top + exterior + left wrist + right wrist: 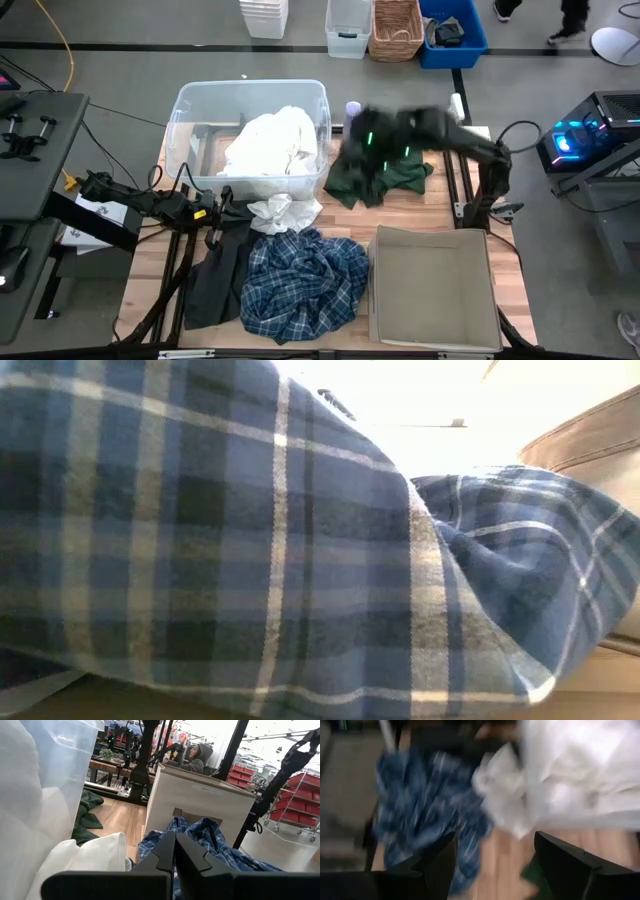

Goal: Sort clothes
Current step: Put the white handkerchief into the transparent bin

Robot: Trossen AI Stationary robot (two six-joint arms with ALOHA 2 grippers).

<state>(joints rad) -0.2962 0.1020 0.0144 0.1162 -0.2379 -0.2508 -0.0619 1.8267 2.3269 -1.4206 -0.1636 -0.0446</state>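
My right gripper should next grab the white piece by a bunched fold of its cloth [291, 212] [505, 790] to sort it into the clear plastic tub.
White and cream pieces [272, 145] lie in the clear plastic tub [190, 100]. Another white piece [285, 212] lies on the table in front of the tub. The blue-and-white plaid shirt [300, 285] is heaped at the near middle and fills the low view [250, 540]. The dark green piece [378, 175] lies crumpled on the table right of the tub. My right gripper [362, 135] is blurred above it, open and empty [495, 840]. The black-grey piece [215, 275] lies stretched out at the left. My left gripper [218, 208] is shut [175, 851] at the black-grey piece's far end. My left gripper is shut and lies level over the far end of the black-grey piece [228, 205], pointing toward the table's right edge. I cannot tell whether it touches the fabric; its own wrist view shows nothing between the fingers.
The beige square fabric bin [432, 290] stands at the near right, beside the plaid shirt; it also shows in the left wrist view [200, 800]. Bare wood [430, 205] lies between the green piece and the bin. Baskets and bins [395, 28] stand on the floor beyond the table.
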